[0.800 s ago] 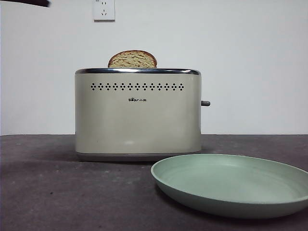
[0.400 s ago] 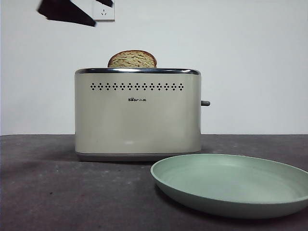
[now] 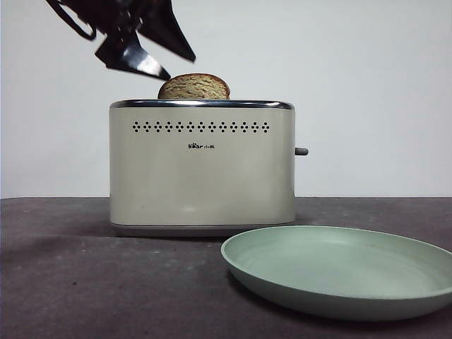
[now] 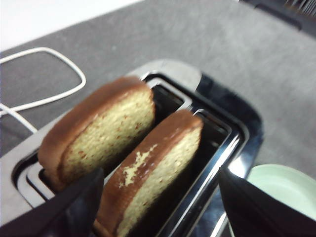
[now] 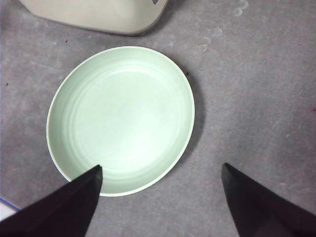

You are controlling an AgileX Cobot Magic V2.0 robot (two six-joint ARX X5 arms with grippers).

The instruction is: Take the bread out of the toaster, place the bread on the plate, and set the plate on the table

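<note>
My left gripper grabs the nearer slice of bread by its exposed top crust edge [image 3: 174, 86] [image 4: 117, 200] next, since the toaster slot closes around the slice's lower part.
The cream toaster [image 3: 201, 169] stands on the dark table [image 3: 70, 282]. The bread's domed top [image 3: 194, 86] sticks out of it. The left wrist view shows two slices, one [image 4: 98, 133] in the far slot and one [image 4: 153, 173] in the near slot of the toaster [image 4: 217, 133]. My left gripper [image 3: 176, 65] is open, just above and left of the bread; in its own view the gripper [image 4: 160, 173] has its jaws either side of the slices. The mint-green plate [image 3: 339, 268] lies on the table in front of the toaster, to the right. My right gripper [image 5: 161, 169] hangs open above the plate [image 5: 121, 118].
A white cable [image 4: 44, 98] lies looped on the table behind the toaster. The toaster's knob [image 3: 301, 151] sticks out of its right side. The plate's edge [image 4: 281, 187] shows beside the toaster in the left wrist view. A toaster corner [image 5: 98, 15] shows in the right wrist view.
My left gripper has come down from the top left corner to just above the toaster's left end, close to the bread. The bread, toaster and plate have not moved.
</note>
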